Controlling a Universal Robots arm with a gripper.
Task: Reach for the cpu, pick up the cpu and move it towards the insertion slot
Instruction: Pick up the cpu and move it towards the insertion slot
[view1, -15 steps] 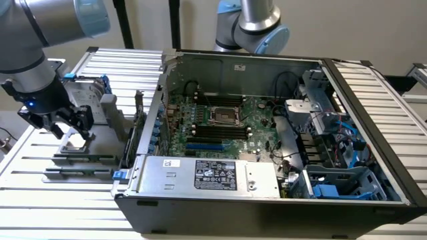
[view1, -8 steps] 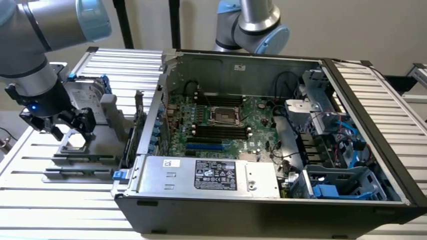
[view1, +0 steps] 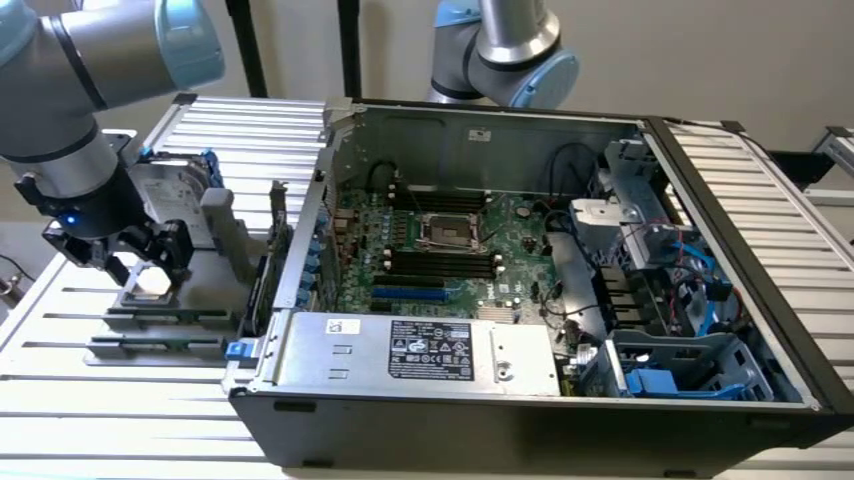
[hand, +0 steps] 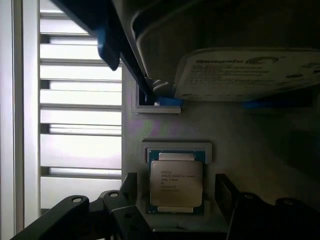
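The gripper grips the cpu by its open side edges next, since the grey holder's raised edge wraps the end of the cpu (hand: 176, 182).
The cpu (hand: 176, 182), a small square chip with a silver top, lies flat in a grey holder (hand: 165, 125). My gripper (hand: 177, 192) is open and straddles it, one dark finger (hand: 131, 187) on each side with a gap to the chip. In the exterior view the gripper (view1: 134, 262) hangs low over the cpu (view1: 147, 283) at that view's left, outside the computer case. The insertion slot (view1: 447, 232), a silver-framed square socket with a dark centre, sits on the motherboard inside the open case.
An upright silver hard drive (view1: 180, 190) in a blue frame stands just behind the holder. The case wall (view1: 287, 260) rises between the holder and the motherboard. A second arm (view1: 514, 55) hangs over the case's back. Long black memory slots (view1: 441, 265) flank the socket.
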